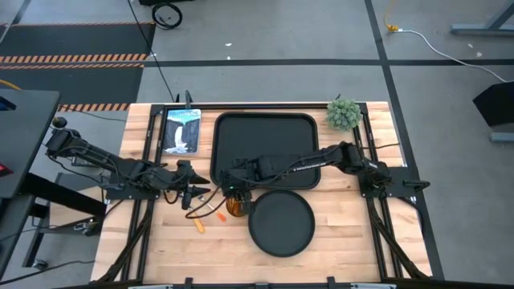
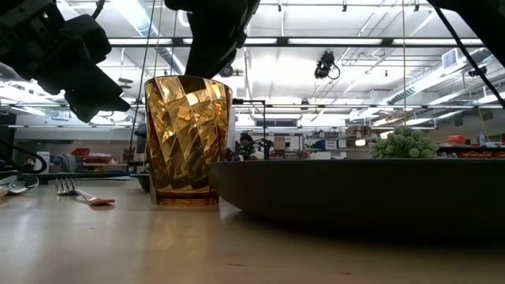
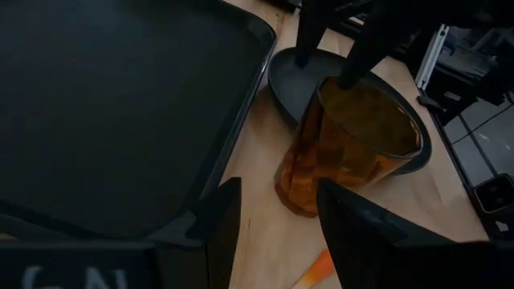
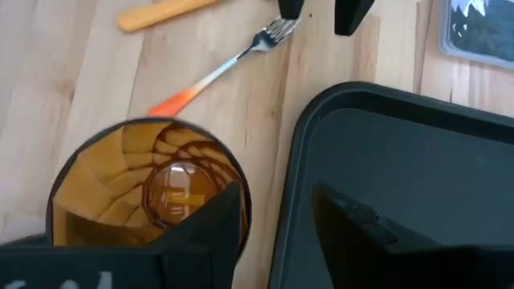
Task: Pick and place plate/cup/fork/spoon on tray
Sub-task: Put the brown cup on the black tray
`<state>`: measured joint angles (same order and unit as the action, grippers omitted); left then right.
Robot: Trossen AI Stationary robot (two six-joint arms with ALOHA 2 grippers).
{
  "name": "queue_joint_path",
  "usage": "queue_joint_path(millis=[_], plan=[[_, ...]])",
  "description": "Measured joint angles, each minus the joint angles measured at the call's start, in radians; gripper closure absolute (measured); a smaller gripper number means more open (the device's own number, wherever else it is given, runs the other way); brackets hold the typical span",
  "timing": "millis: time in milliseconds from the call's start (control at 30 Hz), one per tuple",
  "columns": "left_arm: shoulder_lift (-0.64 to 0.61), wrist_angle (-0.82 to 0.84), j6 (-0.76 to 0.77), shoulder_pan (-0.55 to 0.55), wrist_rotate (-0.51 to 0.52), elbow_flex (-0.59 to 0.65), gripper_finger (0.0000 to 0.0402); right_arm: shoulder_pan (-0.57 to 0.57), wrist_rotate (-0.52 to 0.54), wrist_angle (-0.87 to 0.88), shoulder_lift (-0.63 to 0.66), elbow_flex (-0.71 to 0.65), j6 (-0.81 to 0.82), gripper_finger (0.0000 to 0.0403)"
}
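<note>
I will next take hold of the amber cup by its rim (image 4: 239, 178) with my right gripper, so that I can put the cup on the tray (image 4: 247, 197).
The amber ribbed cup (image 1: 235, 206) stands upright on its base on the wooden table, between the black tray's (image 1: 265, 151) near left corner and the round black plate (image 1: 281, 222). My right gripper (image 4: 277, 217) is open just above the cup's rim (image 4: 245, 197), one finger over the cup's mouth and one outside it on the tray side. I cannot tell whether it touches. My left gripper (image 3: 277, 233) is open and empty, left of the cup and pointing at it. The fork (image 4: 233, 60) and the spoon (image 4: 165, 10) lie flat on the table left of the cup.
A small green plant (image 1: 344, 114) stands at the tray's far right corner. A framed picture (image 1: 181, 130) lies left of the tray. The plate's rim (image 2: 355, 189) is close beside the cup (image 2: 188, 142). The tray's rim (image 3: 241, 104) is close on the cup's other side.
</note>
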<state>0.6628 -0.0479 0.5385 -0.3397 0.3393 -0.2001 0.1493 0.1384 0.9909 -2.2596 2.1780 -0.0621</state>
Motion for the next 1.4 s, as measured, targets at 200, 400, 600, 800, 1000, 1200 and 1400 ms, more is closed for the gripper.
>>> queue_joint_path(millis=[200, 400, 600, 800, 1000, 1200, 1400], plan=[[0.000, 0.000, -0.008, 0.000, 0.001, 0.000, 0.0230, 0.000, -0.009, 0.015, 0.001, -0.002, -0.002, 0.0219], [0.000, 0.001, -0.009, 0.000, 0.025, 0.000, 0.0230, 0.005, -0.027, 0.015, 0.001, -0.002, 0.006, 0.0199], [0.000, 0.001, -0.011, 0.000, 0.026, 0.001, 0.0230, 0.001, -0.036, 0.029, -0.010, -0.002, 0.032, 0.0202], [0.000, 0.001, -0.011, 0.000, 0.026, 0.001, 0.0230, -0.002, -0.063, 0.042, -0.014, -0.023, 0.067, 0.0211], [0.000, 0.001, -0.010, 0.000, 0.026, 0.002, 0.0230, -0.002, -0.063, 0.070, -0.015, -0.024, 0.109, 0.0227], [0.000, 0.001, -0.008, 0.000, 0.026, 0.002, 0.0230, -0.002, -0.090, 0.087, -0.015, -0.024, 0.138, 0.0260], [0.000, 0.001, -0.008, 0.000, 0.026, 0.002, 0.0230, -0.003, -0.113, 0.090, -0.015, -0.043, 0.167, 0.0281]])
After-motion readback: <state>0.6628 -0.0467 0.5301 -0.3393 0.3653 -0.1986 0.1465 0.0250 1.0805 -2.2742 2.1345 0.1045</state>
